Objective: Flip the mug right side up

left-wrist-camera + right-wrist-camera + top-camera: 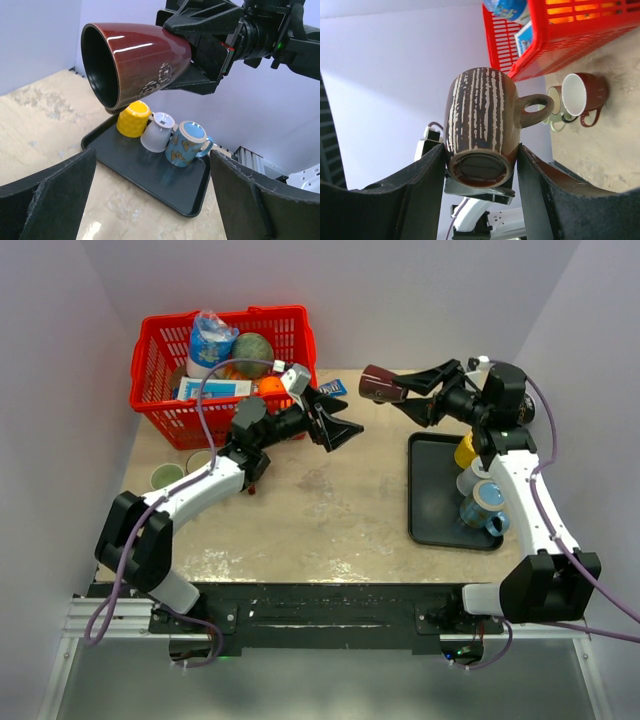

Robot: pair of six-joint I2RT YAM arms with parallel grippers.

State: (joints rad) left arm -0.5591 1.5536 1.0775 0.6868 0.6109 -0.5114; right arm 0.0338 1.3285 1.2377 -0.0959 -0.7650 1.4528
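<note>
I should grab the mug by its handle point(116, 110) with my left gripper from the side of the mug's opening, leaving the mug's base free to set it upright.
The mug point(380, 385) is dark brown with pale streaks. It is in the air on its side, mouth facing left and base toward the right wrist. My right gripper point(408, 395) is shut on its base end, above the table's far right. In the right wrist view the mug point(480, 120) sits between the fingers with its handle to the right, and my right gripper point(480, 165) pinches it at the base. My left gripper point(345, 425) is open and empty, pointing right, just left of and below the mug. The left wrist view shows the mug's open mouth point(137, 62) above my left gripper point(152, 200).
A black tray point(430, 500) at the right holds a yellow mug point(132, 119), a grey mug point(157, 132) and a blue butterfly mug point(185, 142). A red basket point(160, 350) of groceries stands at the far left. Three cups point(165, 476) sit in front of it.
</note>
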